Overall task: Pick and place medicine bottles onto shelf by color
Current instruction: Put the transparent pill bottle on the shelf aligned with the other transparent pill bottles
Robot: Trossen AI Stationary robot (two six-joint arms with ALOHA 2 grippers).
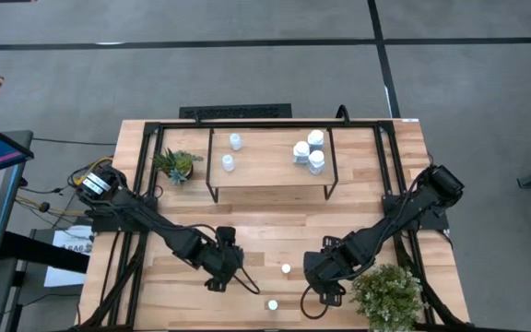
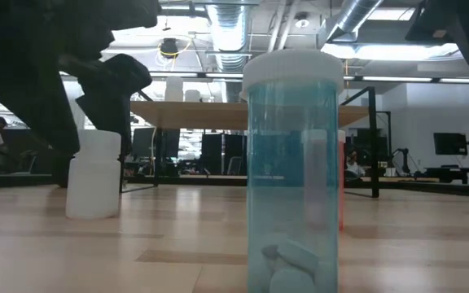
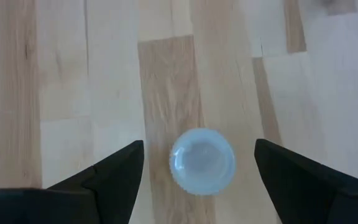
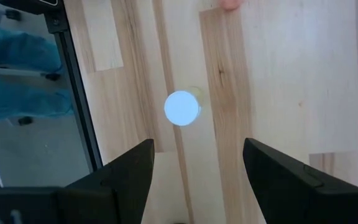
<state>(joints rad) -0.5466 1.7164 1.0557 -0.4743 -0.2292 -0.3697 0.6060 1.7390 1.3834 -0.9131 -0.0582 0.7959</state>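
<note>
The left gripper's fingers reach down beside the white-capped bottle [image 3: 202, 162] and would hold the bottle if they closed now, so the left gripper should close on the bottle.
The shelf [image 1: 270, 171] stands at the table's far middle. On it are two small bottles [image 1: 231, 152] at its left and three bigger white bottles [image 1: 310, 152] at its right. My left gripper [image 1: 218, 275] is open and points down, its fingers on either side of a white-capped bottle [image 3: 202, 162] that stands on the table; it touches nothing. My right gripper [image 4: 197, 144] is open and empty, with a small bottle [image 4: 182, 108] ahead of its fingers. That clear blue bottle [image 2: 291, 171] stands near the table's near edge [image 1: 272, 304]. Another small bottle [image 1: 286, 269] stands just behind it.
A big potted plant [image 1: 387, 293] stands close to my right gripper at the near right corner. A small plant [image 1: 175, 164] stands left of the shelf. A black frame [image 4: 73, 81] runs along the table's edge.
</note>
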